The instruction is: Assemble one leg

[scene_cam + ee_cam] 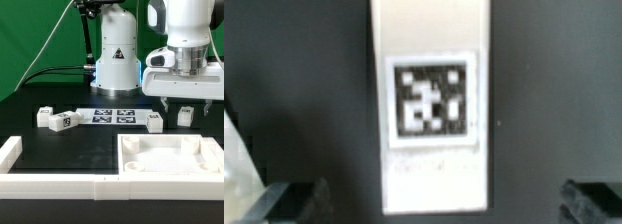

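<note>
The leg needs to stand on the white square panel, so my gripper should next grab the leg by its tagged body [185, 117] [432, 101].
Several white legs with black-and-white tags lie on the black table: two at the exterior view's left [45, 117] [62, 121], one near the middle [154, 121] and one at the right [185, 115]. My gripper [185, 100] hangs open just above the right one, not touching it. In the wrist view this leg [434, 95] lies lengthwise with its tag facing up. It sits midway between my spread fingertips [295, 203], with dark gaps on both sides. The gripper [441, 205] holds nothing.
The marker board [112, 114] lies between the left legs and the middle one at the robot base. The large white square panel [200, 150] with a raised rim lies in front of the gripper. A low white wall [50, 186] runs along the front and left edge.
</note>
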You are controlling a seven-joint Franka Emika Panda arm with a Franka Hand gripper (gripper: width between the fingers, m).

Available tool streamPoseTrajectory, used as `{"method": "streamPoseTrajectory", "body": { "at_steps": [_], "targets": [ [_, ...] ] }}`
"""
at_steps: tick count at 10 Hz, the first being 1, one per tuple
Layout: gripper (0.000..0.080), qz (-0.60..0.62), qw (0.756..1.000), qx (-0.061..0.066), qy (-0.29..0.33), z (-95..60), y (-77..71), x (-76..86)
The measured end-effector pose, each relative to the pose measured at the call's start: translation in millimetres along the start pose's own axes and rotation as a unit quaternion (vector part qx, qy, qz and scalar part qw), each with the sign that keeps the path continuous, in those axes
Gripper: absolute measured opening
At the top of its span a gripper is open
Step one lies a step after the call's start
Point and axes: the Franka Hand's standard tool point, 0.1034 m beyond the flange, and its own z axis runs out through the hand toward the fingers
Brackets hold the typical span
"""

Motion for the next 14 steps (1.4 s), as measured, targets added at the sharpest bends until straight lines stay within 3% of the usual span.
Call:
{"method": "streamPoseTrajectory", "body": {
  "at_steps": [2, 3, 4, 5, 6, 7, 11, 12, 13, 14],
  "targets": [
    [0.0649, -0.013, 1.0, -0.002, -0.005, 3.0, -3.9, -10.6],
    [0.0649, -0.019, 1.0, -0.009, -0.02, 3.9, -1.9, -12.5],
    [0.0649, -0.023, 1.0, -0.008, -0.02, 4.2, -2.0, -11.3],
    [0.0649, -0.045, 0.998, -0.016, -0.041, 7.7, 4.7, -13.0],
    [0.0649, -0.048, 0.992, -0.026, -0.116, 8.8, 14.0, -12.7],
    [0.0649, -0.041, 0.988, -0.026, -0.146, 9.3, 13.0, -5.0],
    [0.0649, -0.037, 0.945, -0.05, -0.321, 10.2, 18.1, -12.0],
    [0.0649, -0.035, 0.937, -0.052, -0.345, 12.1, 17.1, -10.8],
    [0.0649, -0.034, 0.916, -0.062, -0.394, 10.5, 19.6, -17.9],
    [0.0649, -0.031, 0.916, -0.062, -0.395, 15.2, 15.3, -14.2]
  ]
}}
